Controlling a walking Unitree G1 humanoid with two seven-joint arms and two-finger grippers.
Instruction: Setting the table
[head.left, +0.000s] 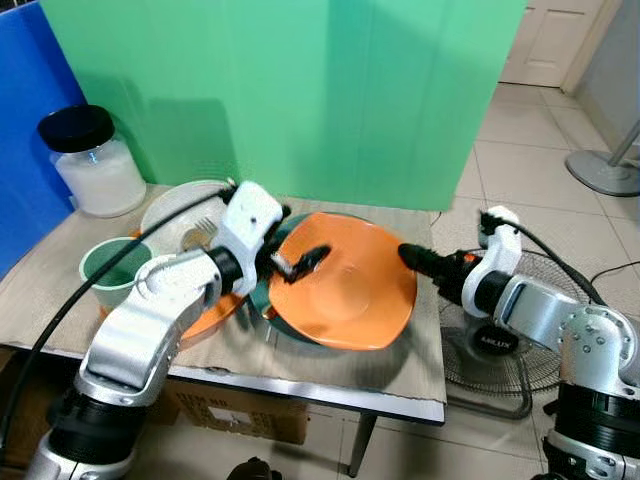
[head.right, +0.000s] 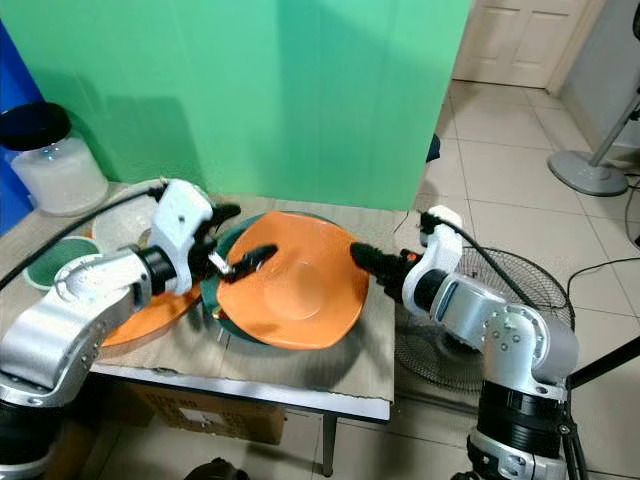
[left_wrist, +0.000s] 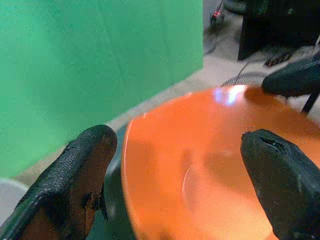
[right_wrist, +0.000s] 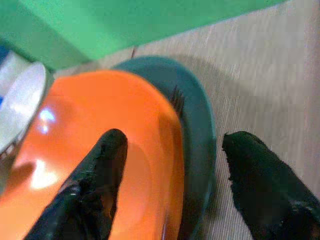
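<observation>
My right gripper grabs the orange bowl (head.left: 343, 283) by its thin raised rim (head.left: 413, 275) next, since the orange bowl spreads far wider than my open fingers.
An orange bowl (head.left: 350, 285) lies tilted on a dark green plate (head.left: 262, 300) near the right end of the table. My left gripper (head.left: 300, 238) is at the orange bowl's left rim and is open, one finger (left_wrist: 75, 175) outside the rim and the other finger (left_wrist: 280, 175) over the bowl's inside. My right gripper (head.left: 408, 255) is at the right rim and is also open. One of its fingers (right_wrist: 100, 175) hangs over the orange bowl, and the other finger (right_wrist: 265, 175) is over the cloth beside the green plate (right_wrist: 197, 115).
A white bowl (head.left: 170, 205) holding a fork (head.left: 200, 235), a green cup (head.left: 115, 270) and an orange plate (head.left: 215, 312) sit under my left arm. A black-lidded jar (head.left: 92, 160) stands at the back left. A green screen rises behind the table. A fan (head.left: 500, 345) stands on the floor to the right.
</observation>
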